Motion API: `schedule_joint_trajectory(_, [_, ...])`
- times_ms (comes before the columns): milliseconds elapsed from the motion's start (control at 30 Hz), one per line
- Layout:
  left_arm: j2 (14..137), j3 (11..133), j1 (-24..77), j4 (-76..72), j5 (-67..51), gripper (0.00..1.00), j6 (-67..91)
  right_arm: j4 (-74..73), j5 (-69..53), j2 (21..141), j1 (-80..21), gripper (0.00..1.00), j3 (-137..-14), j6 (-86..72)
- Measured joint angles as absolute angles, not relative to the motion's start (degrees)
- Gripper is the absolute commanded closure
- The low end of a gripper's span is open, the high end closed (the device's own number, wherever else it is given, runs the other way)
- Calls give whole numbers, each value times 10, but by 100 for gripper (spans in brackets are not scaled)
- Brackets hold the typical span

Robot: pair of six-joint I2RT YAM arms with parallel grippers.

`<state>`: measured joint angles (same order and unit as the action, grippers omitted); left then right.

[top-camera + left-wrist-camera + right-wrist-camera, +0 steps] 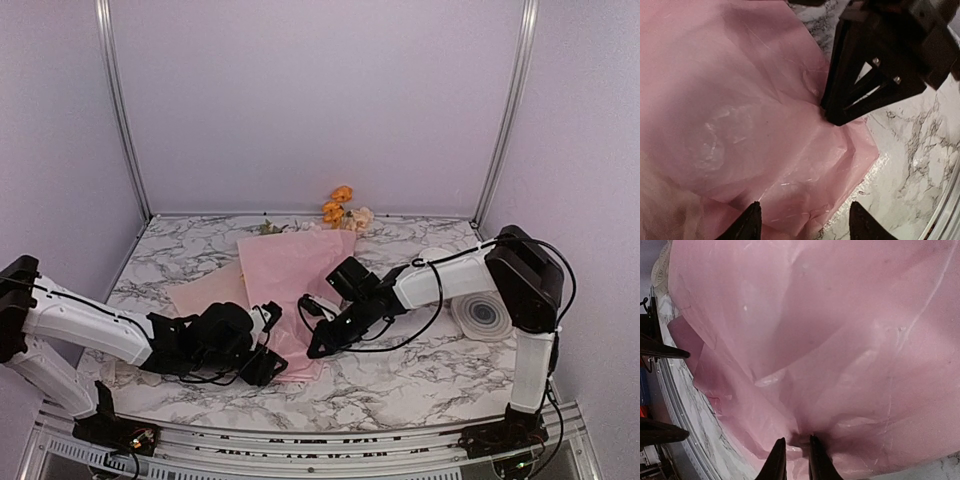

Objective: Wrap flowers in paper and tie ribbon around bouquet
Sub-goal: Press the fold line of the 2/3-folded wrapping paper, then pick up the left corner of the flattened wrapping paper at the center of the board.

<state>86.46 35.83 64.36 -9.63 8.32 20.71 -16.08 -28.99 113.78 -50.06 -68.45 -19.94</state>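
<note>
I will grab the paper's (290, 275) left corner with my left gripper next. The paper's left part can then be folded over the middle to wrap the flowers.
The pink paper (290, 275) lies crumpled across the middle of the marble table. The flowers (343, 208) show orange and pale blooms past its far edge, with their stems hidden under the sheet. My right gripper (316, 348) (796, 442) is shut on a raised fold of the paper near its front right edge. In the left wrist view the right gripper (836, 116) bites that edge. My left gripper (268, 362) (807, 225) stands open over the paper's near corner, holding nothing. A cream strip with dark lettering, apparently the ribbon (659, 275), peeks out beyond the paper.
A round pale spool (485, 316) sits on the table to the right, beside the right arm. A beige sheet (205, 295) lies left of the pink paper. Lilac walls with metal posts (125, 110) close in the back and sides.
</note>
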Motion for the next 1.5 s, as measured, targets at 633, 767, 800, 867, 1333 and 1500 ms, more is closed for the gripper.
schedule_joint_trajectory(633, [601, 230, 255, 76, 64, 43, 486, -147, -263, 1129, -512, 83, -672, -175])
schedule_joint_trajectory(767, [651, 248, 194, 55, 38, 52, 470, -147, -262, 1128, -512, 83, -672, -171])
schedule_joint_trajectory(800, [672, 258, 186, 51, 32, 53, 463, -147, -262, 1128, -512, 83, -672, -171])
schedule_joint_trajectory(867, [708, 274, 179, 36, 20, 55, 454, -146, -259, 1128, -512, 83, -671, -170])
schedule_joint_trajectory(1333, [783, 291, 169, -42, -9, 100, 420, -146, -255, 1127, -512, 83, -671, -171])
schedule_joint_trajectory(1500, [744, 281, 169, -52, -9, 100, 405, -146, -255, 1127, -512, 84, -671, -172])
